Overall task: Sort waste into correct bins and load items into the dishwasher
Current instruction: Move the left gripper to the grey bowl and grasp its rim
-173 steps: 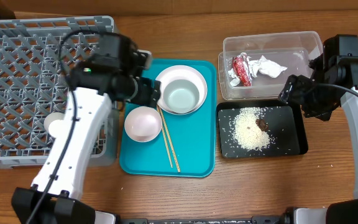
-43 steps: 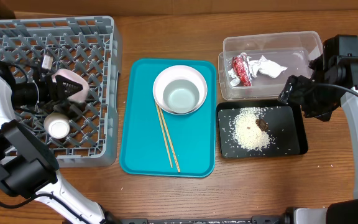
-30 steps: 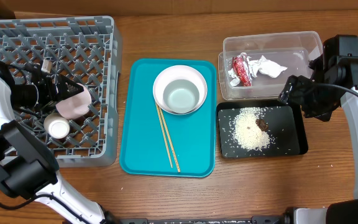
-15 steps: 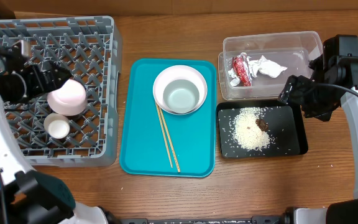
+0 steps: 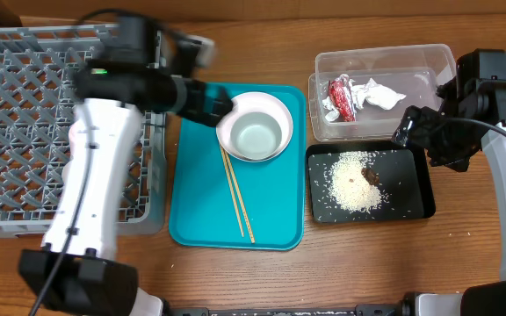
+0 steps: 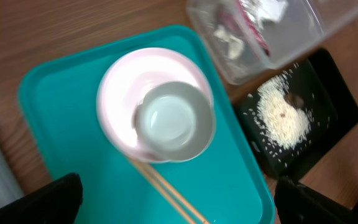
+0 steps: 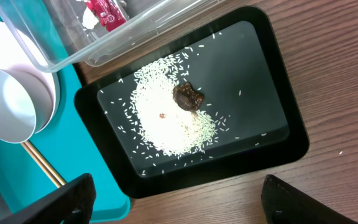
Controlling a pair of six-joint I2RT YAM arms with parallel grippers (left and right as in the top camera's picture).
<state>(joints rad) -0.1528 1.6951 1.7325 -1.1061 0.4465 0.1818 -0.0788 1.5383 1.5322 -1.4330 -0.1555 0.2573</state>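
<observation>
The grey-green bowl's base should stay free to tip into the rack, so the robot's left gripper needs to grab the bowl's rim on the side facing the rice tray.
A white plate (image 5: 234,111) holding a grey-green bowl (image 5: 259,137) sits on the teal tray, with chopsticks (image 5: 238,197) lying below it. My left gripper (image 5: 211,104) is open and empty at the plate's left rim. In the left wrist view the plate (image 6: 120,81), bowl (image 6: 174,121) and chopsticks (image 6: 173,198) lie ahead of the open fingers (image 6: 179,208). The grey rack (image 5: 25,105) is at left; the pink bowl and cup are hidden under my left arm. My right gripper (image 5: 415,132) is open above the black tray (image 5: 414,195) of rice (image 5: 354,183).
The clear tub (image 5: 380,60) at back right holds the red wrapper (image 5: 342,96) and white napkin (image 5: 381,94). A brown lump (image 7: 188,96) lies in the rice (image 7: 166,127). The teal tray (image 5: 196,211) lies between the rack and the bins.
My left gripper set the pink bowl down in the rack beside the cup, let go, and swung right to the plate on the teal tray. The right arm has not moved.
</observation>
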